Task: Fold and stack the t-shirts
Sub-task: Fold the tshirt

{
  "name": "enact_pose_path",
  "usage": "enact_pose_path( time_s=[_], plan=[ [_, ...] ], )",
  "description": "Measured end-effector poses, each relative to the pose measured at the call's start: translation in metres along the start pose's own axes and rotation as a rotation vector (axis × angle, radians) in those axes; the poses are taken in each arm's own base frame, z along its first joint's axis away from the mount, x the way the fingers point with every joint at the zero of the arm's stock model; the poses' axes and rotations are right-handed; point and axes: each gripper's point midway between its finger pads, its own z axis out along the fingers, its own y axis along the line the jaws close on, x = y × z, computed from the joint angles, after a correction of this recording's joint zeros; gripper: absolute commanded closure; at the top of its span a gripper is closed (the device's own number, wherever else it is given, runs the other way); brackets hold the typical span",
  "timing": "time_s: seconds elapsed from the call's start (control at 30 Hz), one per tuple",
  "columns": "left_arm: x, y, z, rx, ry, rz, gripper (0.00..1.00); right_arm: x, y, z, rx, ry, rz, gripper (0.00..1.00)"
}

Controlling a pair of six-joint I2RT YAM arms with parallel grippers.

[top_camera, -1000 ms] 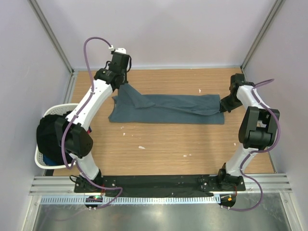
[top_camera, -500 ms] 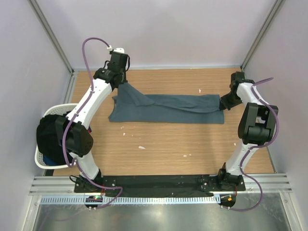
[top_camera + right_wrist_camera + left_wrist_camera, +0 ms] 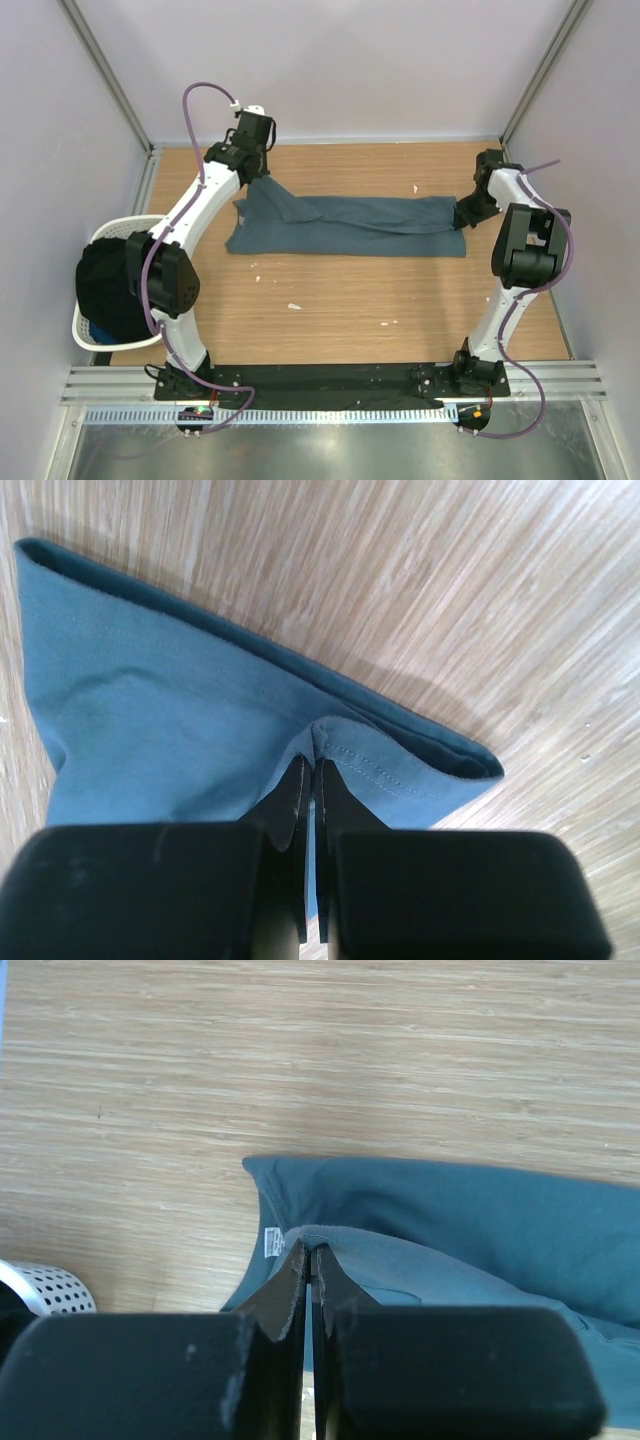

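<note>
The stitched hem between my fingers is low over the t-shirt's flat lower layer, so my right gripper should release it next.
A slate blue-grey t-shirt lies folded in a long band across the far half of the table. My left gripper is shut on its far left edge, pinching a raised fold of cloth beside the small white neck label. My right gripper is shut on the stitched hem at the shirt's right end. Both pinched parts are lifted slightly off the wood. The shirt's near edge rests flat on the table.
A white plastic laundry basket holding dark cloth hangs off the table's left edge; its rim shows in the left wrist view. Small white scraps lie on the wood in front of the shirt. Walls close in the back and sides.
My left gripper has shifted slightly down with the shirt's left edge. My right gripper has barely moved. The cloth between them is flatter.
</note>
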Motion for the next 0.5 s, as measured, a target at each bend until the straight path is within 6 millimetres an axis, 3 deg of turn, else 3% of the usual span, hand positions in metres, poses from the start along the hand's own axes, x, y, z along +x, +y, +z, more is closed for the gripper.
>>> enact_pose_path(
  time_s=[0.13, 0.5],
  plan=[
    [0.004, 0.000, 0.002, -0.004, 0.008, 0.003, 1.00, -0.001, 0.001, 0.004, 0.005, 0.004, -0.008, 0.98],
    [0.024, -0.010, 0.026, 0.005, 0.055, 0.023, 1.00, -0.008, 0.013, 0.005, -0.012, 0.001, -0.042, 0.76]
  ],
)
